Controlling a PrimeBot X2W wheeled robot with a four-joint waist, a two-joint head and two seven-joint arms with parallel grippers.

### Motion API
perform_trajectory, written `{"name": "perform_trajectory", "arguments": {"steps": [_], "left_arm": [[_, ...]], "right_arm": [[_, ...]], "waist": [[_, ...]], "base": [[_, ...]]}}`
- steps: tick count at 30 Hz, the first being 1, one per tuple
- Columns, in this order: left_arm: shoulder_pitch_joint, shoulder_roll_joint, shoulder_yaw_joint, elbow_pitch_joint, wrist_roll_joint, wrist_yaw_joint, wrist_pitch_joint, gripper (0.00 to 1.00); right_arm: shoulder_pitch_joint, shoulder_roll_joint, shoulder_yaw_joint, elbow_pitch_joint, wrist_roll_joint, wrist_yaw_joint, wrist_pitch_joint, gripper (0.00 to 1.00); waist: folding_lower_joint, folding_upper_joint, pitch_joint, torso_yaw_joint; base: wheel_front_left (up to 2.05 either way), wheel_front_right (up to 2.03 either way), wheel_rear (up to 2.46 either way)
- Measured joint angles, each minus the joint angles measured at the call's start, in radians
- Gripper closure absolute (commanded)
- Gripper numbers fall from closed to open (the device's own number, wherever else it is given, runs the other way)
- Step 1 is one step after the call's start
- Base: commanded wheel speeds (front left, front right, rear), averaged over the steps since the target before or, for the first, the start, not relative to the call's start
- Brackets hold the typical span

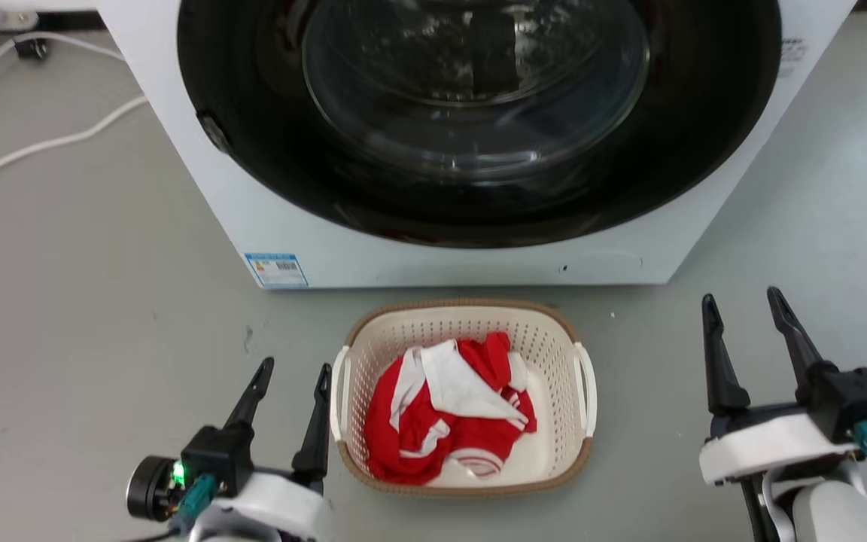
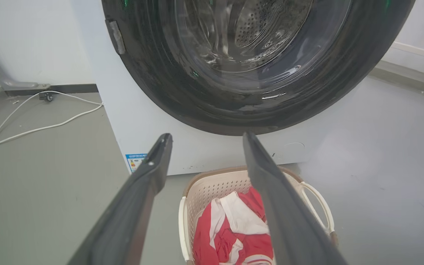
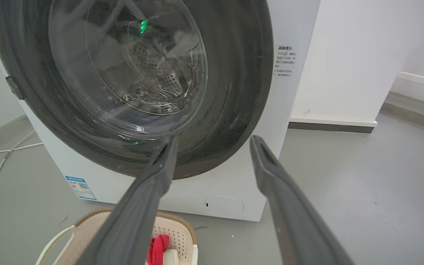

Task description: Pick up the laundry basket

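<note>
My right gripper will next lift the laundry basket by its white side handle and the basket's side.
The laundry basket stands on the grey floor in front of the washing machine, cream with a brown rim and white side handles, holding red and white cloth. My left gripper is open just left of the basket's left handle, its inner finger close beside it. My right gripper is open well to the right of the basket, apart from it. The left wrist view looks down on the basket between the left gripper's fingers. In the right wrist view the basket lies low left of the right gripper.
A white washing machine with a dark round door stands right behind the basket. White cables run over the floor at far left. A white wall base sits to the machine's right. Open grey floor lies on both sides of the basket.
</note>
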Motion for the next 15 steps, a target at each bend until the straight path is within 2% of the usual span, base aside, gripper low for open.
{"name": "perform_trajectory", "arguments": {"steps": [4,9,15], "left_arm": [[-0.088,0.007,0.01,0.076,-0.001,-0.002,0.0,0.0],[-0.209,0.044,0.018,0.193,-0.002,-0.005,0.0,0.0],[-0.379,0.098,-0.058,0.38,-0.037,-0.006,0.0,0.0]], "right_arm": [[-0.076,0.0,0.005,0.066,-0.011,0.0,0.0,0.0],[-0.193,-0.001,0.05,0.225,-0.014,0.0,0.024,0.0],[-0.349,-0.001,0.063,0.37,-0.017,0.0,0.082,0.0]], "waist": [[0.0,0.0,0.08,-0.002],[0.0001,0.0,0.188,-0.005],[0.0002,0.0,0.318,-0.007]], "base": [[0.0,0.0,0.0],[0.0,0.0,0.0],[0.0,0.0,0.0]]}}
